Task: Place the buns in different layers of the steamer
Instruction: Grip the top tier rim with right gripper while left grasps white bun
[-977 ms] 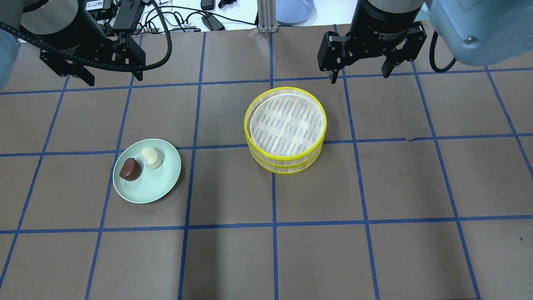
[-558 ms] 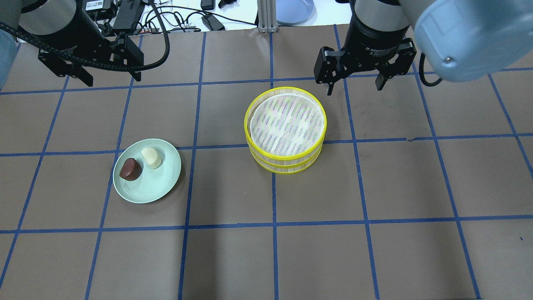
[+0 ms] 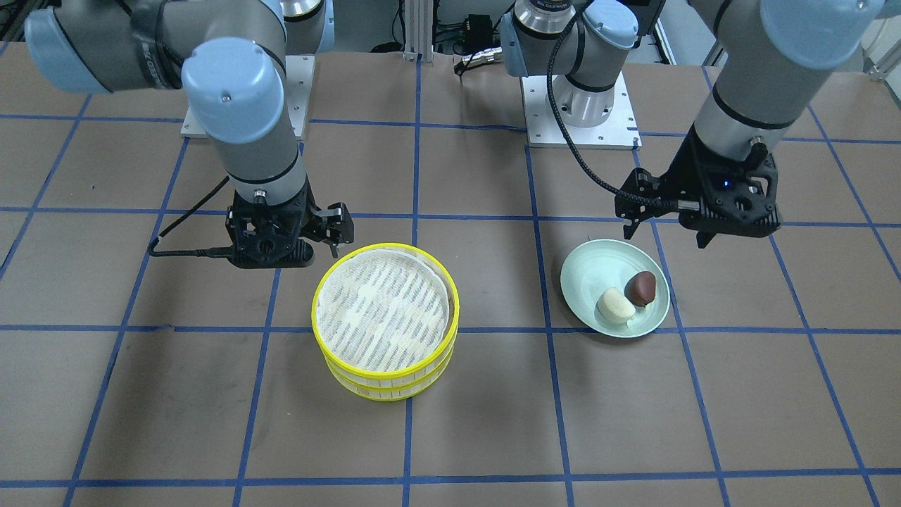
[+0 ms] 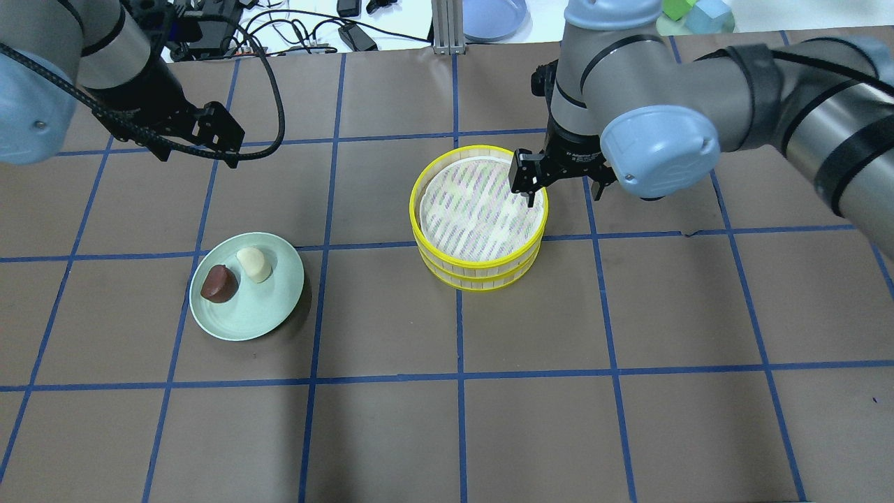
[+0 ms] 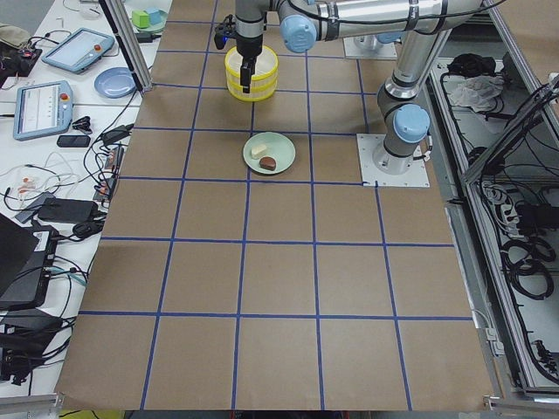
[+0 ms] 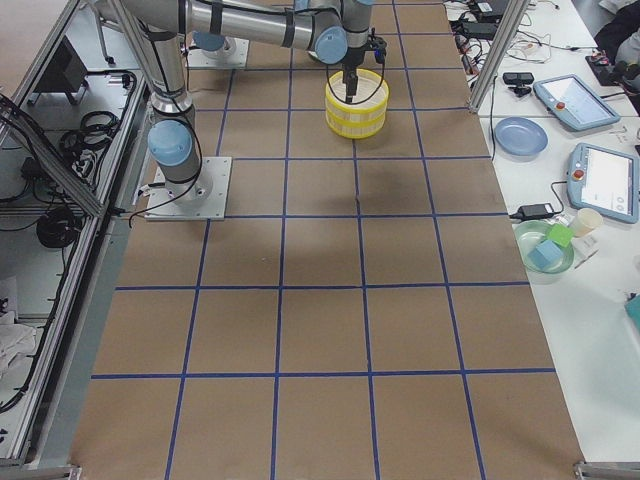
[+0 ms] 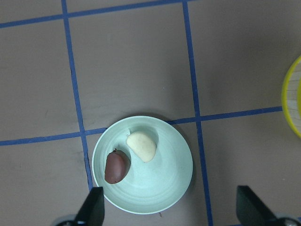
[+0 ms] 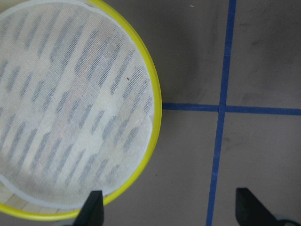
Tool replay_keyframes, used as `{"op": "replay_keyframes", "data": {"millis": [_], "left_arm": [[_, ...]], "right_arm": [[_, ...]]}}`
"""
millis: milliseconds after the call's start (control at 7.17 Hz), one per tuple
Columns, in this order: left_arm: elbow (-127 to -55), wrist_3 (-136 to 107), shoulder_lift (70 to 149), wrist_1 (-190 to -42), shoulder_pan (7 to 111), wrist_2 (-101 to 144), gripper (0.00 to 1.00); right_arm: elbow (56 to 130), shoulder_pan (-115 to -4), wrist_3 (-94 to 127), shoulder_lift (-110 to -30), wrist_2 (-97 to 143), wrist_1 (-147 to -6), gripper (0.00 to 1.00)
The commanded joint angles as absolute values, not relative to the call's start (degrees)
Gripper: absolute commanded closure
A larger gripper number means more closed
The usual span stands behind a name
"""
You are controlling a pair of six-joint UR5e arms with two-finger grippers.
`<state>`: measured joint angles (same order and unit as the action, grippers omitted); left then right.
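My right gripper grabs the upper layer by its yellow rim (image 3: pixel 326 279) (image 8: pixel 127 183) next, to separate the steamer's layers for the buns.
The steamer (image 4: pixel 482 274) is a two-tier yellow-rimmed stack with a bare white liner, at mid-table; it also shows in the front view (image 3: pixel 383 384) and in the right wrist view (image 8: pixel 157 113). The cream-white bun (image 4: pixel 253 265) and the reddish-brown bun (image 4: pixel 218 283) lie side by side on a pale green plate (image 4: pixel 258 314), seen too in the left wrist view (image 7: pixel 141 146) (image 7: pixel 116 166). My right gripper (image 4: pixel 564 198) is open and empty, straddling the steamer's right rim from above. My left gripper (image 4: pixel 199 157) is open and empty, high behind the plate.
A blue plate (image 4: pixel 492 17), cables and power bricks lie beyond the table's far edge. Green and blue blocks (image 4: pixel 691 10) sit at the far right. Blue tape lines grid the brown table.
My right gripper has come forward and down from behind the steamer to its right rim. My left gripper has shifted forward and down. Buns and steamer have not moved.
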<state>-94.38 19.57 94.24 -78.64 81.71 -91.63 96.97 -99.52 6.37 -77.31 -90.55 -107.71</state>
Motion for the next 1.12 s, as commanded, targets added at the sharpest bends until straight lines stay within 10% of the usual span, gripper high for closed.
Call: {"op": "replay_keyframes", "data": {"millis": [0, 140, 419, 977], "left_arm": [[-99.2, 30.9, 98.5, -72.7, 78.1, -91.5, 0.0], [-99.4, 31.1, 101.1, -72.6, 78.1, -91.4, 0.0], [-99.8, 32.0, 106.9, -72.1, 78.1, -91.4, 0.02], [-103.8, 32.1, 113.8, -68.0, 78.1, -91.5, 0.13]], "right_arm": [[97.6, -99.5, 7.1, -70.4, -89.8, -114.4, 0.3], [97.5, -99.5, 7.2, -70.3, -89.7, -114.8, 0.68], [97.5, -99.5, 7.9, -70.3, -89.9, -114.7, 1.0], [96.6, -94.4, 5.8, -77.2, -89.8, -107.7, 1.0]]}}
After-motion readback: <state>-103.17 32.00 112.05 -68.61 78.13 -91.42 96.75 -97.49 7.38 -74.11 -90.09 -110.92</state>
